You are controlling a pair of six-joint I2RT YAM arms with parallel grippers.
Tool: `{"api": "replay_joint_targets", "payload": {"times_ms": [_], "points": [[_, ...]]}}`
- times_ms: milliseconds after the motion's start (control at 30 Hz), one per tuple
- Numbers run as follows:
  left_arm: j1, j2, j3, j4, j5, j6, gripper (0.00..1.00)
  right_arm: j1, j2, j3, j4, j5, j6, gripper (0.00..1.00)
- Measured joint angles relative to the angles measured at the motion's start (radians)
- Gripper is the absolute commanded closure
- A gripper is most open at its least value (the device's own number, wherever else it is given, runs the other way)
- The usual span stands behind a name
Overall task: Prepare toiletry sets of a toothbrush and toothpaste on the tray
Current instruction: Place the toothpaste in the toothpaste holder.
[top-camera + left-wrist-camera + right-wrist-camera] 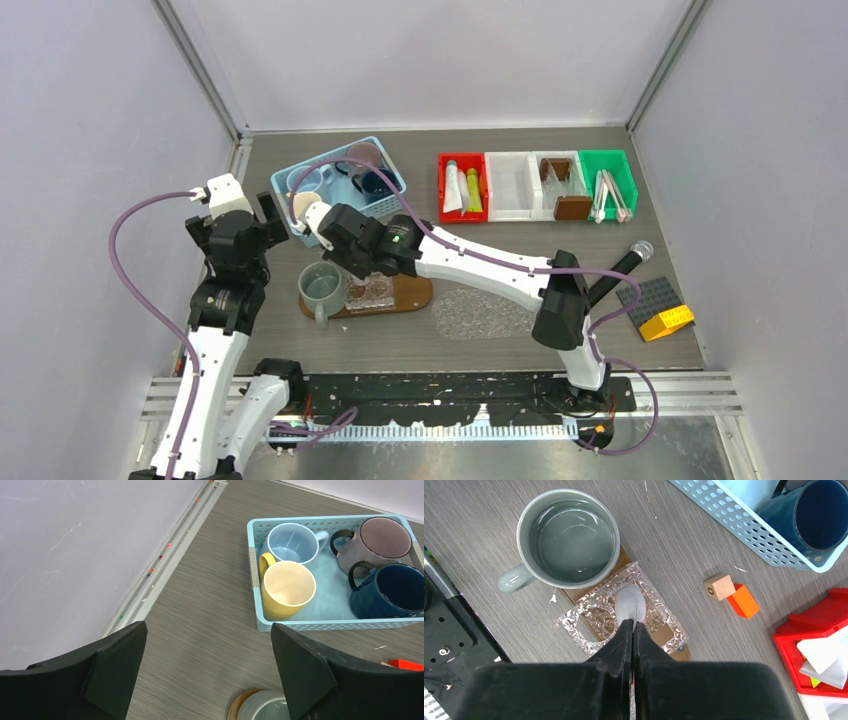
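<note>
I should open my right gripper. The tube's loose end is lined up with the holder's hole, so the tube would end up in that hole.
My right gripper (633, 624) is shut on a white toothpaste tube (630, 602), seen end-on and hanging over a hole in the clear crinkled holder (589, 625) on the wooden tray (621, 560). I cannot tell whether the tube touches the holder. The grey-green mug (569, 537) stands on the tray's left end (322, 284) and looks empty. My left gripper (210, 670) is open and empty above the table, left of the mug basket (254, 575). More tubes lie in the red bin (462, 188). Toothbrushes lie in the green bin (608, 195).
The basket holds light blue (292, 542), cream-yellow (289, 585), mauve (385, 539) and navy (397, 587) mugs. A cork block (719, 586) and an orange block (744, 601) lie near the red bin. A clear plastic sheet (480, 313) lies right of the tray.
</note>
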Motion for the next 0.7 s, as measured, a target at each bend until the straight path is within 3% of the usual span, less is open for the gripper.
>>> {"api": "replay_joint_targets", "payload": {"times_ms": [233, 500, 700], "points": [[0.000, 0.000, 0.000, 0.000, 0.000, 0.000, 0.01, 0.000, 0.001, -0.021, 0.027, 0.005, -0.002, 0.83], [0.000, 0.000, -0.001, 0.000, 0.008, 0.000, 0.02, 0.001, 0.001, -0.021, 0.058, 0.011, 0.003, 0.51], [0.000, 0.000, -0.001, 0.000, 0.008, 0.000, 0.02, 0.003, -0.001, -0.023, 0.064, 0.011, 0.015, 0.40]]}}
